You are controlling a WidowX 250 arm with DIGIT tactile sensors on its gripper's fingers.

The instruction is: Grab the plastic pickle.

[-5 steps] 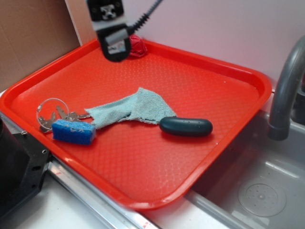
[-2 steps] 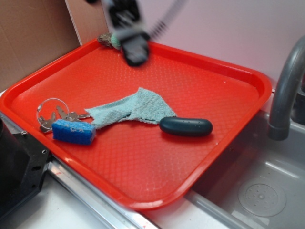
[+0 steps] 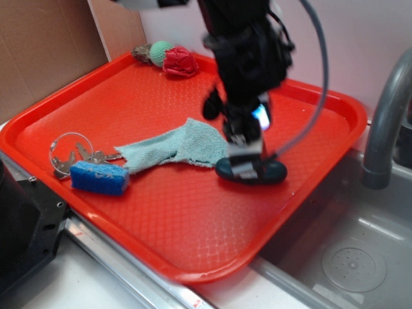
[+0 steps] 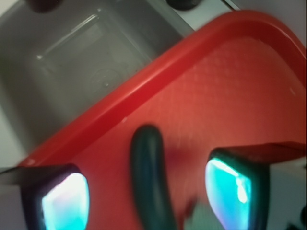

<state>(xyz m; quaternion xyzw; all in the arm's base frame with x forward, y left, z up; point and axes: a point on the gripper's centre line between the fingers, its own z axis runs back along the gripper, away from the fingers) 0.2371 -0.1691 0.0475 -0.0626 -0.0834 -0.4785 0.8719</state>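
Note:
The plastic pickle shows its dark green body (image 3: pixel 273 170) below the fingers, above the red tray, so it is too early to close. My gripper lowers first, then closes on the pickle.
The plastic pickle (image 3: pixel 273 172) is a dark green sausage shape lying on the red tray (image 3: pixel 167 212), right of the middle. My gripper (image 3: pixel 244 164) hangs straight over its left half and is open. In the wrist view the pickle (image 4: pixel 149 177) lies lengthwise between the two glowing teal pads (image 4: pixel 228 191), with a gap on each side, and my gripper (image 4: pixel 146 194) touches nothing. The arm hides the pickle's middle in the exterior view.
A light teal cloth (image 3: pixel 174 147) lies just left of the pickle. A blue sponge (image 3: pixel 100 178) and a key ring (image 3: pixel 71 151) sit at the tray's left. A green ball and crumpled red and brown things (image 3: pixel 170 59) rest at the back rim. A sink (image 3: pixel 347 251) and faucet (image 3: pixel 386 122) are on the right.
The arm swept from the tray's back left corner, forward and right, and came down over the pickle. The ball and crumpled things at the back rim came into view.

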